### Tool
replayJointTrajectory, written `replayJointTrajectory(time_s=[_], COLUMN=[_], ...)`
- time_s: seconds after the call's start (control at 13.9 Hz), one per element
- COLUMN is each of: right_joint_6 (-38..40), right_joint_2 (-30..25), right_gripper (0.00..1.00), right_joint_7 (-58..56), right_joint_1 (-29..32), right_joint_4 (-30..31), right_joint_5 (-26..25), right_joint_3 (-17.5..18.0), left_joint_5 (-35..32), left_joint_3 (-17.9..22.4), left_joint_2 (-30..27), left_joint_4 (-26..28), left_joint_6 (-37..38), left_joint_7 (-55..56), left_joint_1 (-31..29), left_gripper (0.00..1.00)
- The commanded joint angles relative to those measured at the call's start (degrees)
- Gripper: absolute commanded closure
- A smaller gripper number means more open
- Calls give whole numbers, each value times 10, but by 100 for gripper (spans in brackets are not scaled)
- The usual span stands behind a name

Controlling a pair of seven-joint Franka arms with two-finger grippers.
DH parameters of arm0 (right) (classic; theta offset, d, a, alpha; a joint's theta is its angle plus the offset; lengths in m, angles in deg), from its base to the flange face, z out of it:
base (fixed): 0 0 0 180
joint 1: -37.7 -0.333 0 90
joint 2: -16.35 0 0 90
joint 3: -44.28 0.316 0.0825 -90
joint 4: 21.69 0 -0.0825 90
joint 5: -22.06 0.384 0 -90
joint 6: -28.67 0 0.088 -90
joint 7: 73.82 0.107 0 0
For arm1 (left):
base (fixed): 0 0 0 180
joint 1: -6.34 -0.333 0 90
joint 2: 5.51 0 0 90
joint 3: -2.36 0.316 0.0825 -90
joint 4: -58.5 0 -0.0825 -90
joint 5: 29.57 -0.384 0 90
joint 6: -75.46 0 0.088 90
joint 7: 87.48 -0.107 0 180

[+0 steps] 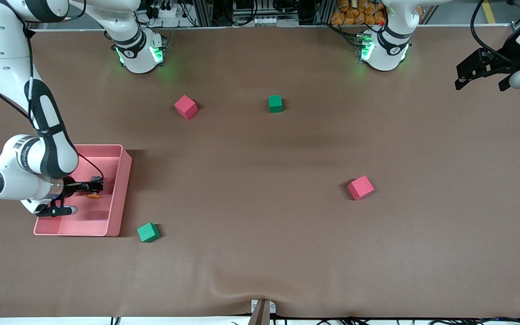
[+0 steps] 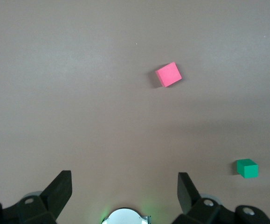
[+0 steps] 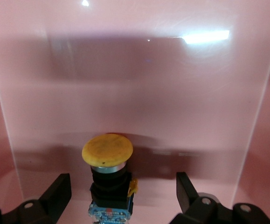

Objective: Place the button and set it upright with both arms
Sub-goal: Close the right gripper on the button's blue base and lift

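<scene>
The button's black body (image 3: 110,191) sits between my right gripper's fingers, so it is now time to close on it.
The button (image 3: 109,177), with an orange cap on a black body, is in the pink tray (image 1: 124,180) at the right arm's end of the table. In the front view (image 1: 93,194) its cap points toward the front camera, so it seems to lie on its side. My right gripper (image 1: 92,187) reaches into the tray. It is open, with the button between its fingers (image 3: 60,191) and apart from both. My left gripper (image 1: 470,74) is open and empty, held high over the left arm's end of the table; its fingers (image 2: 62,186) stand wide apart.
A pink cube (image 1: 186,107) and a green cube (image 1: 275,103) lie near the bases. Another pink cube (image 1: 360,187) lies mid-table toward the left arm's end. A green cube (image 1: 148,232) lies beside the tray's corner nearest the front camera.
</scene>
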Motion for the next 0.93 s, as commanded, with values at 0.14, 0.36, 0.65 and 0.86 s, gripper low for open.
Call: replayJointTrajectory(time_s=[0.14,0.36,0.65,0.86], right_joint_6=[-3,0,-6,-2], right_joint_2=[-10,-11,-6,-6], right_gripper=[0,0,46,100], right_joint_7=[-11,-12,-33,-55], right_joint_1=[1,3,10,15], right_joint_4=[10,10,11,8], right_joint_5=[16,17,17,17], right_joint_3=[8,9,8,8], left_joint_5=[12,12,12,12], left_joint_3=[-3,-4,-4,-4], left_joint_2=[-3,-3,-2,-2], left_joint_4=[1,1,1,1], left_joint_6=[8,8,8,9], left_joint_7=[-11,-11,-11,-11], left_joint_1=[-5,-4,-4,-4], left_gripper=[0,0,0,0])
